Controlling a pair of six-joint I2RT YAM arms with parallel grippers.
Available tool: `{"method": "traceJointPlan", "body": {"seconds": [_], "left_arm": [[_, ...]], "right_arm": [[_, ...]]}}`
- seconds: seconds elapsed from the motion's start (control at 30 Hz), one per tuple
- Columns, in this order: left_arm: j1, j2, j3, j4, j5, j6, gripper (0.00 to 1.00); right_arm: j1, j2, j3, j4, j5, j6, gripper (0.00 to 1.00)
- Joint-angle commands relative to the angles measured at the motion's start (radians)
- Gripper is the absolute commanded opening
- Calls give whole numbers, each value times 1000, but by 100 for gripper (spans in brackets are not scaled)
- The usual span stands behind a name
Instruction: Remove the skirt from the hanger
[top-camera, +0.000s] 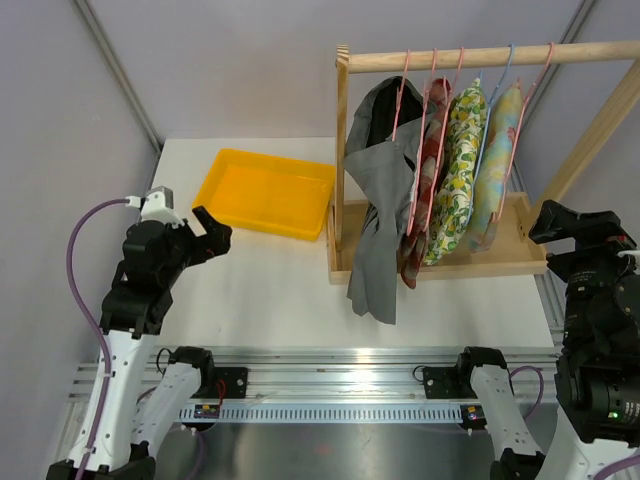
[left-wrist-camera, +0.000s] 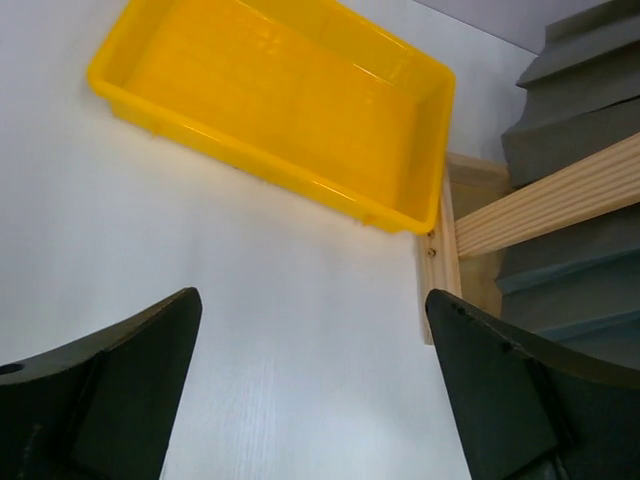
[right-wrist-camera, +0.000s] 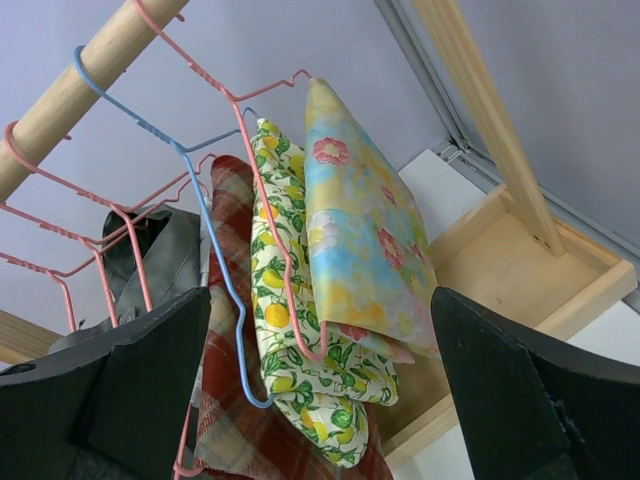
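The pink hanger's bare near arm (top-camera: 523, 112) (right-wrist-camera: 248, 145), beside the hanger's hook, is the part my right gripper will grab next, and this leaves the floral skirt free to remove.
Several garments hang on pink and blue wire hangers from a wooden rod (top-camera: 490, 55): a long grey one (top-camera: 378, 190), a red plaid one (top-camera: 432, 140), a lemon-print one (top-camera: 455, 170) and a pastel floral one (top-camera: 497, 170). I cannot tell which is the skirt. My right gripper (top-camera: 552, 228) is open and empty, to the right of the rack; in the right wrist view (right-wrist-camera: 322, 300) it faces the floral (right-wrist-camera: 360, 230), lemon-print (right-wrist-camera: 275, 250) and plaid (right-wrist-camera: 230, 400) garments without touching them. My left gripper (top-camera: 212, 232) is open and empty above the table, left of the rack (left-wrist-camera: 312, 300).
A yellow tray (top-camera: 265, 190) lies on the white table left of the rack; it also shows in the left wrist view (left-wrist-camera: 290, 100). The rack's wooden base (top-camera: 500, 262) and slanted side post (top-camera: 590, 130) stand at the right. The grey garment's hem hangs over the base's front edge.
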Motion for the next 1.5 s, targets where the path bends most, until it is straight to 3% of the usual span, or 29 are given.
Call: {"method": "traceJointPlan", "body": {"seconds": [0.0,0.13,0.23,0.37,0.57,0.93,1.07,1.23,1.27,1.4,1.47], "left_arm": [[-38,-62,39,-103,-165,65,99],[-51,-105,-29,-99,-214,52,99],[-51,-142,-79,-72,-248,92,99],[-51,-164,-90,-54,-205,104,99],[-51,-187,-104,-47,-176,120,99],[-49,-173,-103,-49,-169,117,99],[-49,-171,-104,-49,-169,117,99],[-49,-171,-104,-52,-169,117,99],[-49,-171,-104,-49,-169,117,99],[-49,-170,-104,-50,-173,117,99],[-49,-171,-101,-50,-171,120,99]], "right_arm": [[-3,51,41,70,-80,-81,99],[-3,98,61,232,-93,-169,100],[-3,240,216,212,-47,-233,100],[-3,394,290,228,-36,-238,100],[-3,592,373,226,-57,-200,86],[-3,668,270,287,-142,-154,73],[-3,674,238,301,-165,-149,55],[-3,688,221,292,-182,-151,51],[-3,691,219,297,-185,-152,46],[-3,688,224,291,-182,-154,2],[-3,685,241,281,-188,-157,0]]}}
